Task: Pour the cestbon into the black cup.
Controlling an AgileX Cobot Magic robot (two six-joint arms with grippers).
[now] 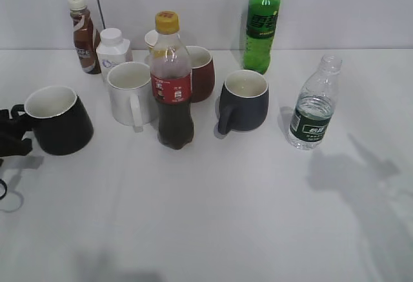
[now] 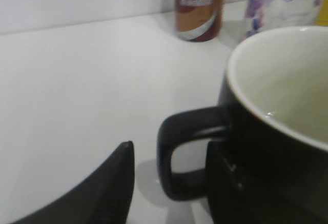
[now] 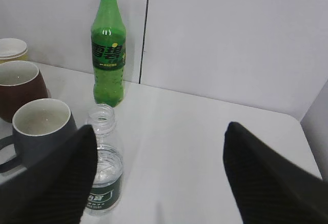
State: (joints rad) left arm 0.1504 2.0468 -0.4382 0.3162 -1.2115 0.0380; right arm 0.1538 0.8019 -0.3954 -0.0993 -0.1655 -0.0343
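My left gripper grabs that narrow handle next, since the black cup's round body spreads wide beside its slim handle.
The black cup (image 1: pixel 59 120) stands at the left of the table, white inside, its handle toward the left edge. It fills the right of the left wrist view (image 2: pixel 277 106). My left gripper (image 1: pixel 11 130) (image 2: pixel 171 152) is open, with one finger on each side of the cup's handle and a gap showing on the left side. The cestbon (image 1: pixel 314 104) stands upright and uncapped at the right, part full. In the right wrist view the cestbon (image 3: pixel 104 162) is partly behind the left finger. My right gripper (image 3: pixel 160 131) is wide open and empty, back from the bottle; the exterior view does not show it.
Between cup and cestbon stand a red-labelled dark-drink bottle (image 1: pixel 171 82), a white mug (image 1: pixel 131 93), a dark red mug (image 1: pixel 201 72) and a grey-blue mug (image 1: pixel 244 101). At the back are a tall green bottle (image 1: pixel 261 24), a brown bottle (image 1: pixel 84 37) and a white bottle (image 1: pixel 113 50).
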